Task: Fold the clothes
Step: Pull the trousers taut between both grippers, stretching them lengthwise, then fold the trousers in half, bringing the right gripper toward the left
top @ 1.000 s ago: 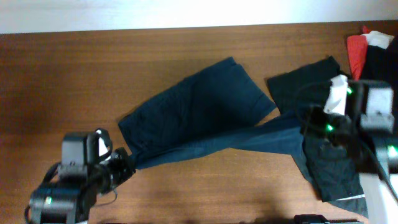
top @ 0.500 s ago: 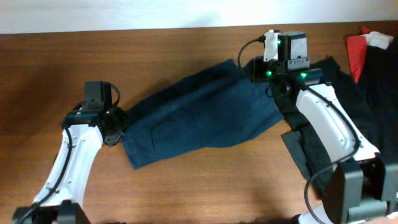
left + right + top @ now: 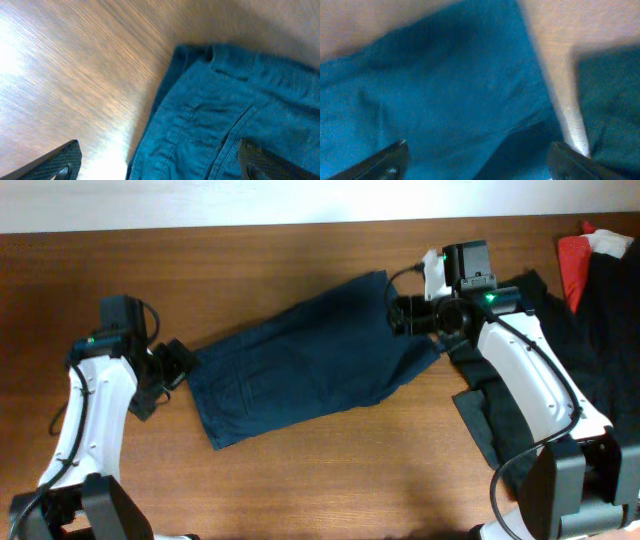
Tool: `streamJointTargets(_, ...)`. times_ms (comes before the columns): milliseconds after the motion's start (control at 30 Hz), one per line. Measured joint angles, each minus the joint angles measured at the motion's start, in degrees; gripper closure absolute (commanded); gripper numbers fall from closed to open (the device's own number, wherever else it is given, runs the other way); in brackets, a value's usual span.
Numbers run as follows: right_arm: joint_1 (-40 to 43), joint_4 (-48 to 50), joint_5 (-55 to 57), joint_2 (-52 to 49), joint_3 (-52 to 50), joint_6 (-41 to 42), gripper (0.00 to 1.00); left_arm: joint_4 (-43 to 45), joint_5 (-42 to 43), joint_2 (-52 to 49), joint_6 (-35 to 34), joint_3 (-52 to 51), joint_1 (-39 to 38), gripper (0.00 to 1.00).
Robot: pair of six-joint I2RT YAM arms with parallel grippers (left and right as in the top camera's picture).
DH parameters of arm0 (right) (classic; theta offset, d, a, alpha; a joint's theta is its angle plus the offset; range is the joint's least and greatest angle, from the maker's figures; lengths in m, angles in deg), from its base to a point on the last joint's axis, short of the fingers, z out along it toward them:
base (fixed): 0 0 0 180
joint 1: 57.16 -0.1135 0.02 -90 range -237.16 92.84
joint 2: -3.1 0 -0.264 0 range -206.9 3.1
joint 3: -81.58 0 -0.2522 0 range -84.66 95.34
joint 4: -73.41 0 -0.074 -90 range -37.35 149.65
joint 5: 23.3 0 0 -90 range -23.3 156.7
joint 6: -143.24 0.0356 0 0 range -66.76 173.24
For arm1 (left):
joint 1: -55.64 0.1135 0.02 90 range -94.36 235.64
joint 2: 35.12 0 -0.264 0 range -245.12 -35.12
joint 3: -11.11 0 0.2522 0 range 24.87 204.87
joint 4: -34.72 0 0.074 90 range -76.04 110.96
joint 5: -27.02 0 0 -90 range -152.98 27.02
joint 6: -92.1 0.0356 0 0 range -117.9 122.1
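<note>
I will next pick up the navy-blue garment (image 3: pixel 310 365) with my left gripper by its stitched waistband corner (image 3: pixel 203 363), so I can fold that end over the rest of it.
The clothes: a navy-blue trouser-like garment (image 3: pixel 310 365) lies folded in a slanted band across the middle of the table. My left gripper (image 3: pixel 177 363) stands open at its left end; the left wrist view shows the stitched waistband corner (image 3: pixel 225 100) below the gripper (image 3: pixel 160 169), one fingertip (image 3: pixel 60 162) over bare wood. My right gripper (image 3: pixel 399 316) hovers open over the garment's upper right corner, and blue cloth (image 3: pixel 445 90) fills the span of the gripper (image 3: pixel 480 167), untouched. A black garment (image 3: pixel 510 415) lies under my right arm.
A red and white piece of clothing (image 3: pixel 580 255) lies at the far right corner beside more black cloth (image 3: pixel 610 330). The wooden table (image 3: pixel 300 480) runs up to a white wall at the back.
Both grippers have opened and let go of the navy garment, now lying folded over itself. My left arm has drawn back to the left; my right has come well down toward the cloth.
</note>
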Motion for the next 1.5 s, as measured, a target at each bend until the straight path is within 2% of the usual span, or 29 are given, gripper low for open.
streamJointTargets(133,0.0,-6.0,-3.3,0.0,-0.2,0.0,0.21,10.9,8.3,0.0,6.4,-14.7,-0.1,0.04)
streamJointTargets(167,0.0,-6.4,-3.5,0.0,-0.2,0.0,0.22,16.5,10.7,0.0,8.3,-18.7,-0.1,0.23)
streamJointTargets(200,0.0,-6.9,-3.6,0.0,-0.2,0.0,0.25,22.2,14.2,0.4,10.6,-22.5,-0.1,0.46)
streamJointTargets(233,0.0,-7.2,-3.6,0.0,-0.2,0.0,0.26,28.5,15.9,0.6,11.6,-24.8,-0.2,0.60)
streamJointTargets(267,0.0,-7.4,-3.6,0.0,-0.2,0.0,0.26,30.8,16.5,0.8,11.9,-26.0,-0.6,0.65)
streamJointTargets(300,0.0,-7.4,-3.6,0.0,-0.2,0.0,0.26,31.5,17.2,0.8,12.4,-26.9,-1.5,0.66)
streamJointTargets(333,0.0,-7.4,-3.6,0.0,-0.2,0.0,0.28,31.7,17.9,0.6,12.6,-27.6,-2.4,0.75)
streamJointTargets(367,0.0,-7.4,-3.6,0.0,-0.2,0.0,0.30,31.9,18.4,0.6,12.6,-27.8,-3.1,0.94)
streamJointTargets(400,0.0,-7.4,-3.6,0.0,-0.2,0.0,0.34,32.3,18.4,0.6,12.5,-28.0,-3.8,0.99)
streamJointTargets(433,0.0,-7.4,-3.6,0.0,-0.2,0.0,0.50,32.3,18.6,0.5,12.7,-28.4,-4.6,0.99)
streamJointTargets(500,0.0,-7.4,-3.7,0.0,-0.2,0.0,0.89,32.2,19.0,0.5,12.8,-28.4,-4.9,0.99)
streamJointTargets(533,-0.2,-7.4,-3.8,0.0,-0.2,-0.2,0.96,29.6,19.0,0.4,12.8,-27.6,-4.6,0.99)
streamJointTargets(600,-1.7,-7.4,-3.8,0.0,-0.2,0.0,0.96,16.9,16.3,0.2,13.8,-23.0,-4.1,0.99)
streamJointTargets(667,-6.3,-6.5,-3.9,-0.3,-0.2,-0.1,0.96,0.0,12.7,0.6,16.6,-9.7,-4.0,0.99)
streamJointTargets(700,-8.6,-6.0,-4.0,-1.1,-0.2,0.0,0.96,-5.8,11.9,1.5,17.8,-2.4,-4.0,0.99)
streamJointTargets(767,-12.2,-5.2,-4.5,-4.0,-0.2,0.0,0.96,-11.8,11.1,2.5,19.1,4.9,-4.0,0.99)
streamJointTargets(867,-20.3,-2.0,-7.5,-12.1,-0.2,0.0,0.96,-15.6,11.1,3.2,19.9,11.3,-4.0,0.99)
streamJointTargets(1000,-31.9,8.5,-11.4,-22.5,-0.2,4.5,0.96,-16.2,12.6,3.2,19.9,11.7,-4.0,0.99)
streamJointTargets(1133,-37.6,15.5,-14.0,-24.5,-0.1,6.0,0.95,-17.1,14.4,3.2,20.0,13.7,-3.8,0.99)
streamJointTargets(1200,-37.8,15.3,-14.1,-24.5,-0.1,6.2,0.91,-17.2,15.0,3.2,20.0,14.5,-3.8,0.99)
streamJointTargets(1267,-35.7,10.4,-14.7,-24.2,0.6,6.7,0.91,-17.3,15.2,3.2,20.0,14.6,-3.8,0.99)
streamJointTargets(1367,-22.6,-6.1,-8.8,-19.0,1.7,6.5,0.92,-17.4,15.1,3.2,20.0,14.6,-3.8,0.99)
streamJointTargets(1500,-11.8,-14.2,-3.1,-15.5,1.1,1.7,0.92,-17.3,14.5,3.2,20.2,14.6,-3.8,0.99)
